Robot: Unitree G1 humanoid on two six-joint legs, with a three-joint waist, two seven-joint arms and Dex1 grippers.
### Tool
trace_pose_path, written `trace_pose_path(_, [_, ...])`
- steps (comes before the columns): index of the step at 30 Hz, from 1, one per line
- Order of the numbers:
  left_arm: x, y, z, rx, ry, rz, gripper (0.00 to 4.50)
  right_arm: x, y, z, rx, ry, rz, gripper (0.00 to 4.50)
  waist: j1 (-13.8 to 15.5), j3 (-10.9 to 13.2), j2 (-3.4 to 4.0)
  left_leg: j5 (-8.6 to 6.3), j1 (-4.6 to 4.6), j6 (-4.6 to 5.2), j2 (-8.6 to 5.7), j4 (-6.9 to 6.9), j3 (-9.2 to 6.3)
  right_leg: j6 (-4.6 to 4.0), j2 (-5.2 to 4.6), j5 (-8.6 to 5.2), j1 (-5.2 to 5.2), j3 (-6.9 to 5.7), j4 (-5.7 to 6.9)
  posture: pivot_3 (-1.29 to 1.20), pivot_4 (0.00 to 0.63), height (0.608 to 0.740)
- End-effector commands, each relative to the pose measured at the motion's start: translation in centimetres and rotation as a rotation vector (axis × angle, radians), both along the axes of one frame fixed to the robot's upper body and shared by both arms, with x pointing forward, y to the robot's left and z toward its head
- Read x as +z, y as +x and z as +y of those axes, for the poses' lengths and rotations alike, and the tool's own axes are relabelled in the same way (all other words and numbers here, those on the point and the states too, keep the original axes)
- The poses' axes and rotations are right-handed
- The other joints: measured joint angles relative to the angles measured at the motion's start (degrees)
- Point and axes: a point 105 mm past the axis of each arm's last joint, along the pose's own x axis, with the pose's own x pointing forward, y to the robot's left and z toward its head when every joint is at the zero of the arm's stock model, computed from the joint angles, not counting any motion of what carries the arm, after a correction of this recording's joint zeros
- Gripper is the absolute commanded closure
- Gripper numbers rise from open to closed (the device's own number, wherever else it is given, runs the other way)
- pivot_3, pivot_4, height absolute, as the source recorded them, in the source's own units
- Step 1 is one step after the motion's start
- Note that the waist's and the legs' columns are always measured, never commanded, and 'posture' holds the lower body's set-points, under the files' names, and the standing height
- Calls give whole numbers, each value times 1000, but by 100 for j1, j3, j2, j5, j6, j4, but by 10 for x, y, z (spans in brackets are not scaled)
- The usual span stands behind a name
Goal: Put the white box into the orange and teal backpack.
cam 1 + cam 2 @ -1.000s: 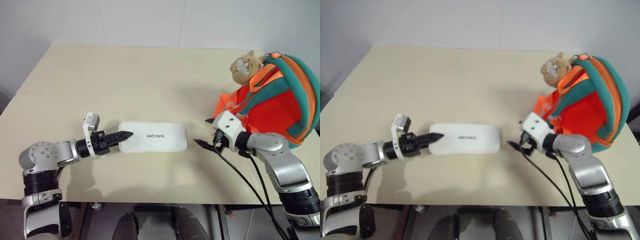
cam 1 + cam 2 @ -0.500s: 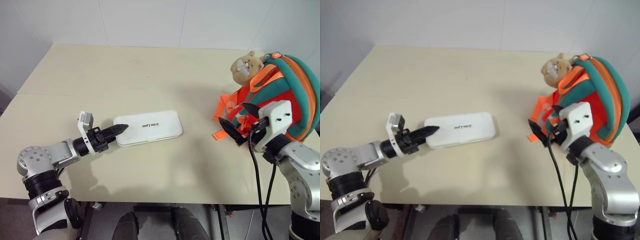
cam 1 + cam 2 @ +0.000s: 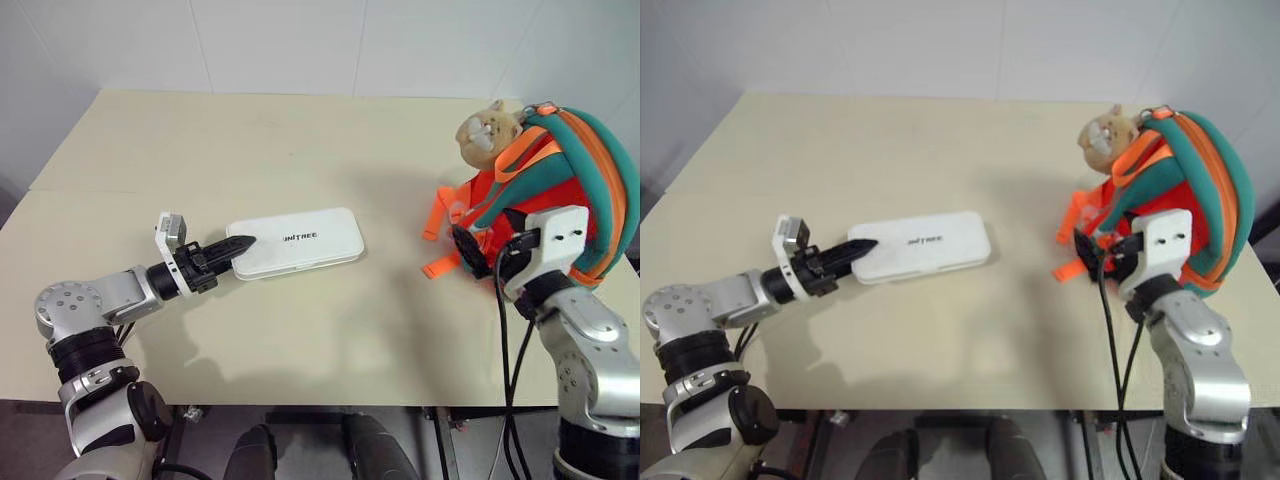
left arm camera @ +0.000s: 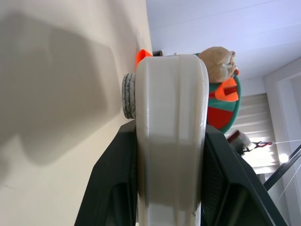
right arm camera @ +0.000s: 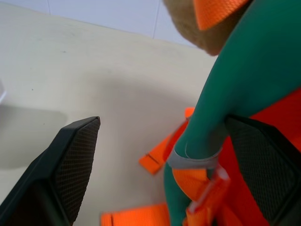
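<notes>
I should next grab the orange and teal backpack by its teal strap with my right gripper, to ready it for the white box (image 3: pixel 303 239).
The white box (image 3: pixel 303 239) is a flat case with dark lettering, left of the table's middle and angled. My left gripper (image 3: pixel 236 245) is shut on its left end. In the left wrist view the white box (image 4: pixel 171 141) sits clamped between the two black fingers (image 4: pixel 113 188). The orange and teal backpack (image 3: pixel 572 185) stands at the table's right side with a tan plush head (image 3: pixel 487 128) on top. My right gripper (image 3: pixel 470 250) is open at the backpack's front. A teal strap (image 5: pixel 221 99) of the bag lies between its fingers (image 5: pixel 70 160), against the right one.
Loose orange straps (image 3: pixel 440 265) trail from the backpack onto the beige table (image 3: pixel 300 150). Black cables hang from my right wrist (image 3: pixel 505 330) over the table's front edge. A white wall rises behind the table.
My right gripper swung from the table's middle to the right and turned toward the backpack. The box, held by my left gripper, shifted away from me and its right end swung farther back.
</notes>
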Motion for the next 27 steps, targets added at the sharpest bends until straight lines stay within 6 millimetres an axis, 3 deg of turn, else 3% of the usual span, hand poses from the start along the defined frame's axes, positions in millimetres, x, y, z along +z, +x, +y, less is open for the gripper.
trace_pose_path(1, [18, -4, 2, -9, -16, -79, 3213, 7, 15, -7, -61, -23, -48, 0, 0, 0, 0, 0, 0, 0, 0, -1, 0, 1, -1, 0, 0, 0, -3, 0, 150, 740])
trace_pose_path(9, [19, -12, 6, 17, -7, -101, 3213, 10, 52, -22, -211, -14, -74, 0, -9, 0, 1, 2, 0, -3, 0, -26, 2, 2, -2, 1, -5, 1, -15, 0, 150, 740])
trace_pose_path(15, [18, -14, 8, 34, -4, -103, 3213, 17, 63, -27, -284, 14, -126, 0, -6, 0, 1, 2, -2, -3, 1, -36, 3, 3, -3, 1, -6, 2, -26, 0, 150, 740])
trace_pose_path(18, [18, -14, 8, 38, -5, -101, 3213, 20, 66, -21, -276, 58, -144, 570, -8, 0, 1, 2, -2, -4, 1, -34, 3, 4, -4, 2, -5, 1, -25, 0, 150, 740])
trace_pose_path(27, [20, -13, 16, 67, 9, -101, 3213, 36, 67, -6, -182, 109, -173, 3698, -15, 0, 1, 3, -2, -5, 1, -35, 2, 4, -3, 2, -5, 0, -25, 0, 150, 740])
